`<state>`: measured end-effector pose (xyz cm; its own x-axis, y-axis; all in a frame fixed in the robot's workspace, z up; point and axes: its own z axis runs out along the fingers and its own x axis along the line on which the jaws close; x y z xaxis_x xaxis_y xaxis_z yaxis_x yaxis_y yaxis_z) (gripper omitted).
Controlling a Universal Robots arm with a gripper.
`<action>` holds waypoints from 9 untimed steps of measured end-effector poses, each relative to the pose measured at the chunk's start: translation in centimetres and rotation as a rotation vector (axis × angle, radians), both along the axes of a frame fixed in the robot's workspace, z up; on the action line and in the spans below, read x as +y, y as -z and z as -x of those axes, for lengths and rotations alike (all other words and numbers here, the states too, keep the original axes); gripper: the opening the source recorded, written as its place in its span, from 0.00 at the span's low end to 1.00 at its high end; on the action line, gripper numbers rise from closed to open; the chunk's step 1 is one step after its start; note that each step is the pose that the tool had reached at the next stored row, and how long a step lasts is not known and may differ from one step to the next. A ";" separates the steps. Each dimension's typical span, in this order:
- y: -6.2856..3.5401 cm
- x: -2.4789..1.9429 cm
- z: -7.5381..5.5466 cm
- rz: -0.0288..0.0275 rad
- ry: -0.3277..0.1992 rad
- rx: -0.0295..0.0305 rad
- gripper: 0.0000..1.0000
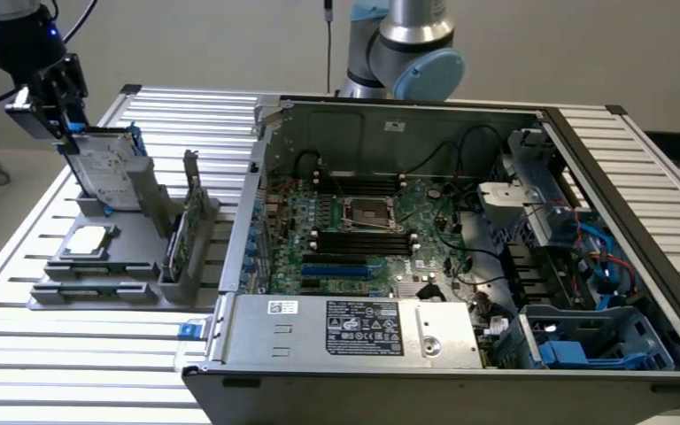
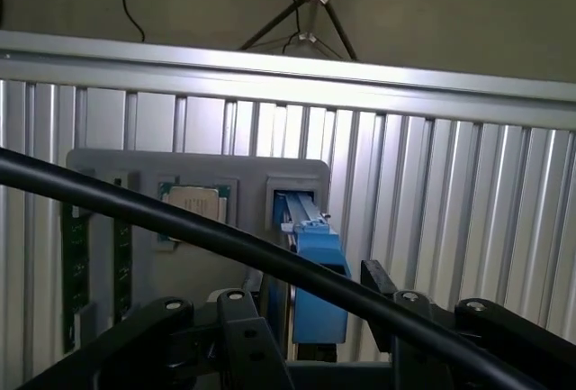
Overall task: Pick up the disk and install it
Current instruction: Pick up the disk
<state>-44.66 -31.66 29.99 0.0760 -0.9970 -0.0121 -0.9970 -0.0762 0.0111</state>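
Note:
My gripper picks up the disk by its flat faces (image 1: 78, 129) near the top next. The disk's lower end stands down in the grey holder's slot (image 1: 102, 205).
The disk (image 1: 110, 173) is a silver-grey drive with a white label and blue rails. It stands upright on edge in a slot of the grey holder (image 1: 92, 288) at the exterior view's left. My gripper (image 1: 71, 122) hangs over the disk's top end, pointing straight down. In the wrist view the disk's blue rail (image 2: 315, 268) lies between my two black fingers (image 2: 238, 336), with a small gap on each side. My gripper (image 2: 315, 322) is open and straddles the disk without clamping it.
The open computer case (image 1: 623, 177) lies at the exterior view's right, with its motherboard (image 1: 364, 230) and a blue drive bay (image 1: 576, 350). On the holder are a square silver chip (image 1: 89, 239) and an upright green card (image 1: 181, 235). A black cable (image 2: 180, 219) crosses the wrist view.

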 end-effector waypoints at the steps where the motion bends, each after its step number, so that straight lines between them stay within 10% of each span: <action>1: 0.18 0.00 0.0 0.0000 0.001 0.0000 0.54; 9: 1.61 0.03 0.0 -0.0001 0.007 -0.0001 0.54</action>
